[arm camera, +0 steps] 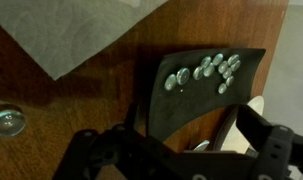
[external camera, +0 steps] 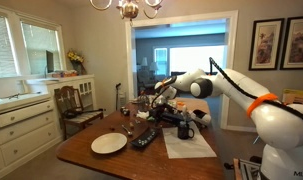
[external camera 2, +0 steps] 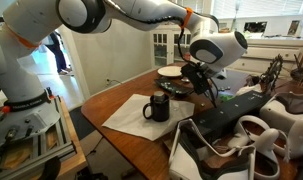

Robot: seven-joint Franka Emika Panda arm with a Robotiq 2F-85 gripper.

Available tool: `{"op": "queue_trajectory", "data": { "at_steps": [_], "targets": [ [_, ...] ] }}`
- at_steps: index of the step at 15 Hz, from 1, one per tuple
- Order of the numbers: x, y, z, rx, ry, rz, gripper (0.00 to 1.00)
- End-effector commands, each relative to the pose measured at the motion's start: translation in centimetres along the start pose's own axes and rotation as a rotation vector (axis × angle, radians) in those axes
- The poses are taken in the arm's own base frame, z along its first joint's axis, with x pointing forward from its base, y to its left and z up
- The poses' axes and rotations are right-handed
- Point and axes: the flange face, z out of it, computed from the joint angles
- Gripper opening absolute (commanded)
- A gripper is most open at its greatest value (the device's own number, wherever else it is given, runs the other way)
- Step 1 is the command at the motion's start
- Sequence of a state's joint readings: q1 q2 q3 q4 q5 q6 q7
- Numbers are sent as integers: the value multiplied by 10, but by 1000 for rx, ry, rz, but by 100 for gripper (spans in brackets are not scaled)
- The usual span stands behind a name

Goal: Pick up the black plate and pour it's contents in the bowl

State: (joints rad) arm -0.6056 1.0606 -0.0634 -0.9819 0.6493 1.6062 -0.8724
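Note:
My gripper grabs the black plate (arm camera: 196, 95) by its near edge next, leaving its far end with greenish bits free to pour into the bowl.
The black plate (arm camera: 196, 95) lies on the wooden table with small greenish bits (arm camera: 206, 70) spread along most of its length. It also shows in both exterior views (external camera: 144, 138) (external camera 2: 177, 89), close to the white plate (external camera: 108, 143) (external camera 2: 171, 72), whose rim shows at the right of the wrist view (arm camera: 263, 105). My gripper (arm camera: 196, 128) hovers above the plate's near edge with its fingers spread apart and nothing between them. It also shows in both exterior views (external camera: 159, 100) (external camera 2: 198, 88).
A black mug (external camera: 184, 129) (external camera 2: 156, 106) stands on a white paper sheet (external camera: 188, 145) (arm camera: 71, 30). A small glass (arm camera: 6, 122) sits on the wood. A wooden chair (external camera: 76, 105) stands at the table's far side. A black box (external camera 2: 231, 115) lies on the table.

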Motion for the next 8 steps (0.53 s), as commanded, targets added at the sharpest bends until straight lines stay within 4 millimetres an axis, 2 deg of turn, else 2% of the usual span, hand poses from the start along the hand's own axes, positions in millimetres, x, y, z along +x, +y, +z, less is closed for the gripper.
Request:
{"op": "queue_trajectory", "data": {
  "at_steps": [1,8],
  "targets": [
    [0,7,14,18,20,-2,100],
    [2,9,29,33,17,-1,100]
  ]
}}
